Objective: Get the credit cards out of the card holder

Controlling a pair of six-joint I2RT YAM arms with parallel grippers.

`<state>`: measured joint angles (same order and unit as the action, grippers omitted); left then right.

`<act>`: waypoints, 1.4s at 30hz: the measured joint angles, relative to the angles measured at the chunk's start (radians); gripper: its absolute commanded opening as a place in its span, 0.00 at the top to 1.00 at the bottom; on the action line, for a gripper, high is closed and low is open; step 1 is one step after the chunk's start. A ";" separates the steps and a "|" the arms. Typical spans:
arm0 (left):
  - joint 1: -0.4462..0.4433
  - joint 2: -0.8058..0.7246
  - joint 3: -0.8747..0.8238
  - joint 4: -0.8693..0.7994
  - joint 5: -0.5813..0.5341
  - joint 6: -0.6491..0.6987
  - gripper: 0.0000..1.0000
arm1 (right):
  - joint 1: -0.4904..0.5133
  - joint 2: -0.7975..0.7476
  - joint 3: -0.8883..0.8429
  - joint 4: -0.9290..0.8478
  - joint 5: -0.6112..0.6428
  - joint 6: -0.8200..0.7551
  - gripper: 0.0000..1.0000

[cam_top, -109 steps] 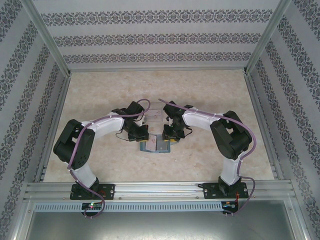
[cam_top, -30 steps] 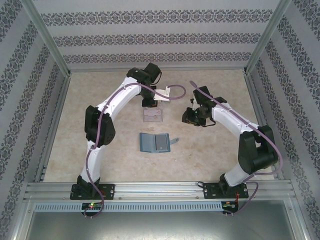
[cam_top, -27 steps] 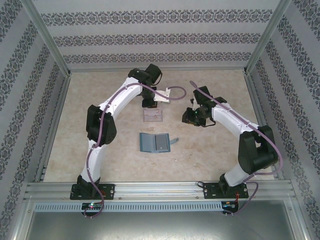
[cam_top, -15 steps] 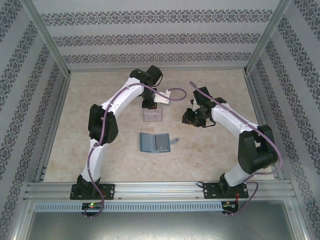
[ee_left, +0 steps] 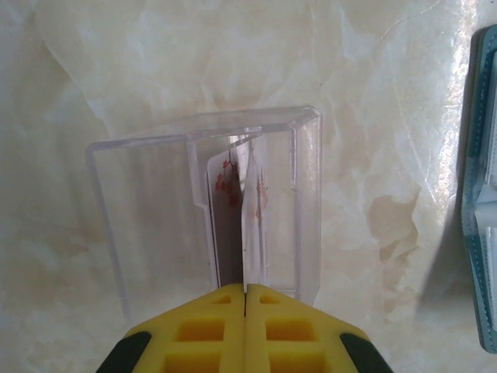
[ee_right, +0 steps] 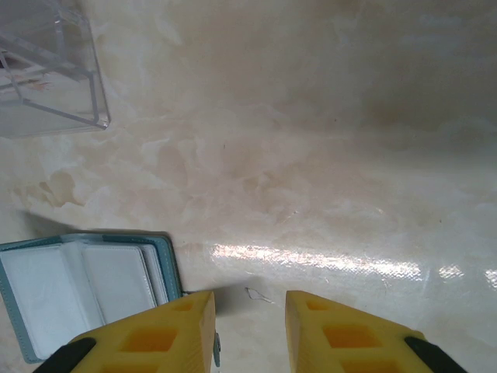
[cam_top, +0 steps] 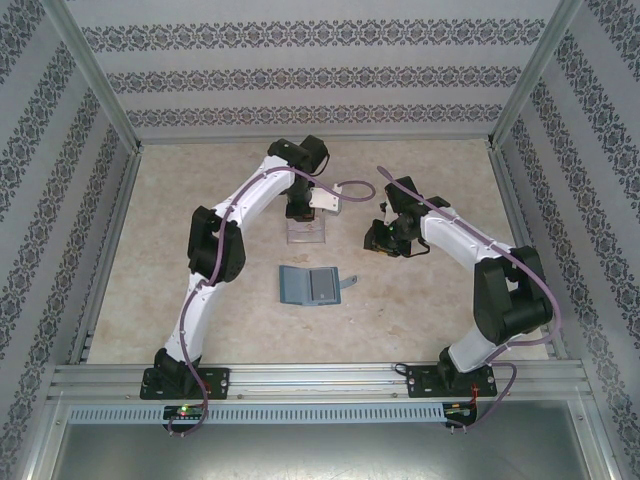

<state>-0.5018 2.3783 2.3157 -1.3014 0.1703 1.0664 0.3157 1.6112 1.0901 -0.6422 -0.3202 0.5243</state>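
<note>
The thin credit card stands between the sides of the clear box. My left gripper should open now, as the card would end up inside the box.
The card holder lies open on the table, teal outside and grey-blue inside; it also shows in the right wrist view and at the edge of the left wrist view. My left gripper hangs over the clear box. Its yellow fingers are shut on a thin credit card with red print. The card stands on edge and reaches down into the box. A darker face shows beside it; whether that is another card I cannot tell. My right gripper is open over bare table, right of the holder.
The clear box stands behind the card holder, near the table's middle. Metal frame rails and patterned walls close in the marble-look table on three sides. A small wire-like scrap lies on the table between the right fingers.
Both grippers have left the card holder since the oldest frame. Over the last second the left arm has shifted right and lowered over the clear box. The right arm has barely moved.
</note>
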 measured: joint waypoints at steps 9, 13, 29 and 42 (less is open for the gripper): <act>0.000 0.003 0.023 -0.019 -0.023 -0.013 0.77 | 0.000 0.002 0.000 -0.002 -0.002 0.000 0.69; 0.000 0.003 0.026 -0.007 -0.048 -0.019 0.75 | 0.001 0.002 0.000 -0.002 -0.002 0.001 0.69; 0.000 -0.071 -0.070 0.083 -0.040 -0.184 0.81 | 0.106 0.047 0.063 -0.005 -0.018 0.017 0.70; 0.012 -0.409 -0.426 0.361 -0.026 -0.704 0.82 | 0.226 0.120 0.077 0.027 -0.107 0.069 0.69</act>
<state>-0.4896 1.9694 1.8893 -0.9401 0.1444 0.3626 0.5415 1.7313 1.1667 -0.6151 -0.4274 0.5930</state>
